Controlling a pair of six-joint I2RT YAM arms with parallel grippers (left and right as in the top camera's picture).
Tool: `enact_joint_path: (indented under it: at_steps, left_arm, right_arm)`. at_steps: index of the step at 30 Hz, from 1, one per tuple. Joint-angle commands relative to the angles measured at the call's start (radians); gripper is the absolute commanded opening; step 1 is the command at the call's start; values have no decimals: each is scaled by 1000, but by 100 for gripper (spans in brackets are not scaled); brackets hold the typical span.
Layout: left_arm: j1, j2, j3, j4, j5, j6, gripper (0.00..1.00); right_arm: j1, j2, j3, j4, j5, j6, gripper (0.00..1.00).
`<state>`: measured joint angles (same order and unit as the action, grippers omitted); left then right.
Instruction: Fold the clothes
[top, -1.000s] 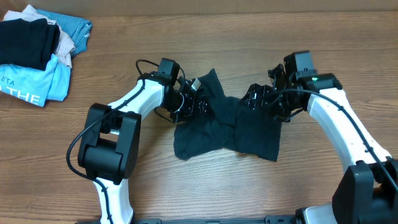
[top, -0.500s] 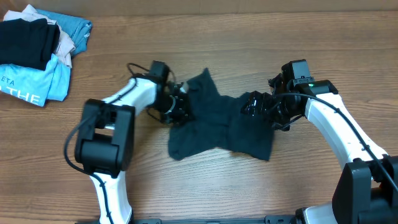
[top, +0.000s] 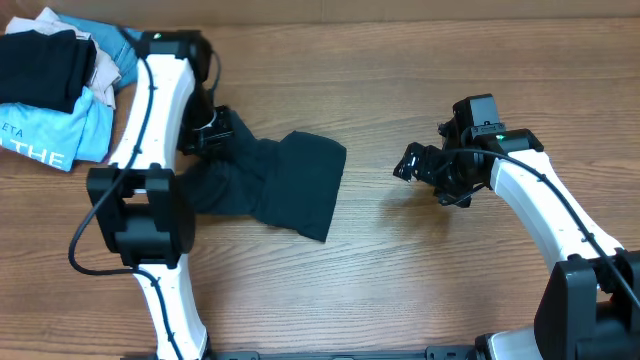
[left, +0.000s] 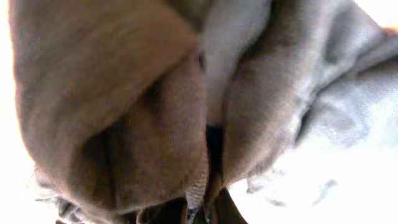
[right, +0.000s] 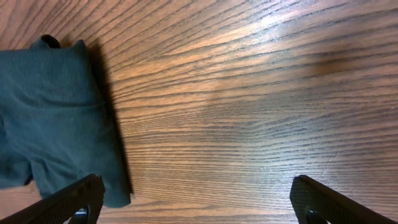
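Observation:
The robot's right gripper should next take hold of the clothes (top: 290, 185) by the folded-over layer on top, once the left gripper has brought its end over to fold them.
The clothes (top: 290, 185), one dark navy-teal garment, lie bunched and partly doubled over on the wooden table, left of centre in the overhead view. My left gripper (top: 208, 135) is at the garment's upper left corner, shut on a pinch of the cloth. In the left wrist view the fabric (left: 155, 106) fills nearly the whole frame and the left gripper (left: 208, 211) clamps a fold at the bottom. My right gripper (top: 415, 165) stands open over bare wood, apart from the garment. The right wrist view shows the garment's edge (right: 50, 118) at the left, with the right gripper (right: 199, 208) holding nothing.
A pile of other clothing sits at the table's far left corner: a black folded garment (top: 40, 65), a light-blue printed shirt (top: 60, 135) and a blue piece (top: 120, 45). The left arm's upper link (top: 150, 110) reaches up beside that pile.
The left gripper shut on the garment and pulled it left and toward the far edge. The cloth slid out from under the right gripper, which stayed open and barely moved.

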<state>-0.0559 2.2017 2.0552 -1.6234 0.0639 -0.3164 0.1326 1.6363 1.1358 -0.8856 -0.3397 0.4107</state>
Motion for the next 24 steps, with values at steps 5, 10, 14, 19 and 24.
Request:
enact_joint_path:
  at_steps: [5, 10, 14, 19, 24]
  left_arm:
    - [-272, -5, 69, -51, -73, -147, 4]
    - [-451, -4, 68, -15, -119, -203, 4]
    - [-518, -3, 67, 33, -117, -224, 20]
    - [-521, -2, 67, 85, -85, -283, 6]
    - [-530, 2, 55, 173, 10, -291, 4]
  right_arm:
    - [4, -3, -18, 20, 6, 2, 100]
    - [4, -3, -89, 55, -5, 2, 100]
    - [4, -3, -99, 47, -6, 2, 100]
    - [4, -3, -99, 63, -5, 3, 100]
    - [4, -3, -99, 73, -5, 8, 100]
